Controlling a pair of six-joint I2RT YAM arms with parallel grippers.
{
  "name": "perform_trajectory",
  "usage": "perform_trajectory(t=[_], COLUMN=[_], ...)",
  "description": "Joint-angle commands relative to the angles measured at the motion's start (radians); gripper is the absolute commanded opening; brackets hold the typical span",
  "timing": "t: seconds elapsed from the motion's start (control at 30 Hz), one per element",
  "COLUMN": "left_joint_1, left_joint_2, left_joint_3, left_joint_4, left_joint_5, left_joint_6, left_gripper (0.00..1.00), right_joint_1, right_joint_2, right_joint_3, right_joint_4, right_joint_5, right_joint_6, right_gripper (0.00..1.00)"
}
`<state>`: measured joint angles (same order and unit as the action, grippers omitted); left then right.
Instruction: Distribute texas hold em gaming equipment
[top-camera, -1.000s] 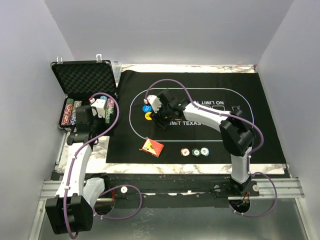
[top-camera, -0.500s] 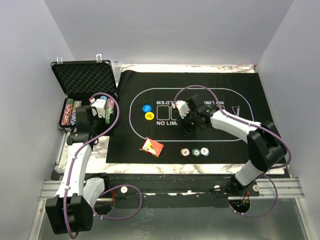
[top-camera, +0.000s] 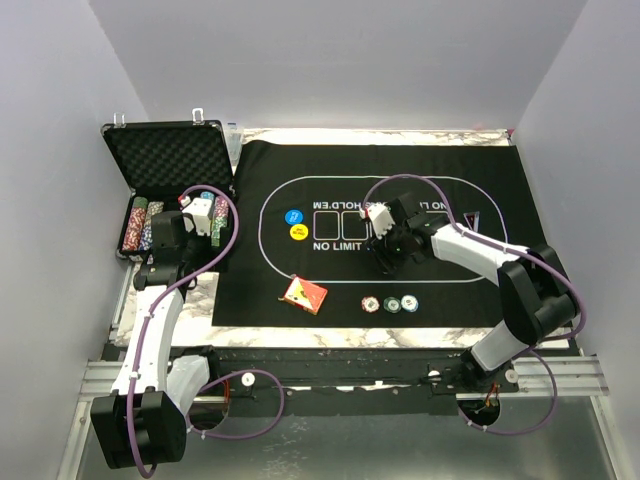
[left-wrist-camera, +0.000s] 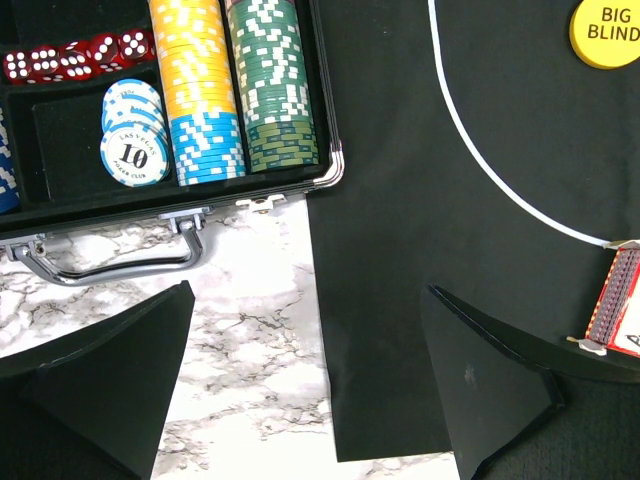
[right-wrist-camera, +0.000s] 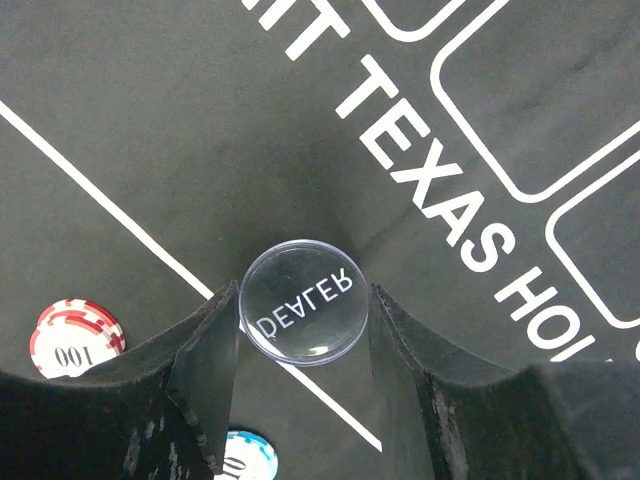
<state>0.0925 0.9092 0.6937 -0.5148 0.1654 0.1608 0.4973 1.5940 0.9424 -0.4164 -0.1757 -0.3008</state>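
Note:
My right gripper is holding the disc above the flat mat and should release it, since it would end up on the mat by the white line.
My right gripper (top-camera: 385, 255) (right-wrist-camera: 303, 335) is shut on a clear round DEALER disc (right-wrist-camera: 303, 301) and holds it over the white oval line of the black mat, near its middle. Three striped chips (top-camera: 391, 303) lie in a row on the mat in front of it; a red one (right-wrist-camera: 75, 338) and a blue one (right-wrist-camera: 245, 458) show in the right wrist view. The blue disc (top-camera: 293, 216) and yellow BIG BLIND disc (top-camera: 298, 233) (left-wrist-camera: 608, 30) lie at the mat's left. The red-orange card box (top-camera: 305, 294) (left-wrist-camera: 620, 315) lies front left. My left gripper (top-camera: 205, 215) (left-wrist-camera: 310, 390) is open and empty over the marble beside the case.
The open black case (top-camera: 165, 160) stands at the far left with stacked chips (left-wrist-camera: 205, 90), a small leaning pile of 10 chips (left-wrist-camera: 135, 155) and red dice (left-wrist-camera: 75, 58) inside. Its metal handle (left-wrist-camera: 110, 265) faces my left gripper. The mat's left edge (left-wrist-camera: 325, 340) runs between my left fingers.
My right gripper has moved right and nearer, from beside the blue and yellow discs to the middle of the mat, carrying the DEALER disc. The left arm has not moved.

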Motion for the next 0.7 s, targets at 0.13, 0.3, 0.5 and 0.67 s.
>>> perform_trajectory(t=[0.13,0.3,0.5,0.67], left_joint_1=[0.007,0.006,0.006,0.007], left_joint_2=[-0.001,-0.002,0.004,0.008], left_joint_3=[0.020,0.020,0.021,0.021], left_joint_4=[0.001,0.001,0.001,0.001], left_joint_5=[0.022,0.028,0.031,0.026], left_joint_6=[0.003,0.006,0.006,0.005], left_gripper=[0.99,0.98,0.99,0.98], right_joint_1=[-0.007,-0.006,-0.004,0.034], right_joint_2=[0.009,0.011,0.022,0.139], right_joint_3=[-0.028,-0.013,0.091,0.280], right_joint_4=[0.054,0.041,0.043,0.047], right_joint_5=[0.036,0.003,-0.071,-0.104], right_joint_6=[-0.025,-0.034,-0.009,0.062], right_gripper=[0.54,0.86,0.87,0.87])
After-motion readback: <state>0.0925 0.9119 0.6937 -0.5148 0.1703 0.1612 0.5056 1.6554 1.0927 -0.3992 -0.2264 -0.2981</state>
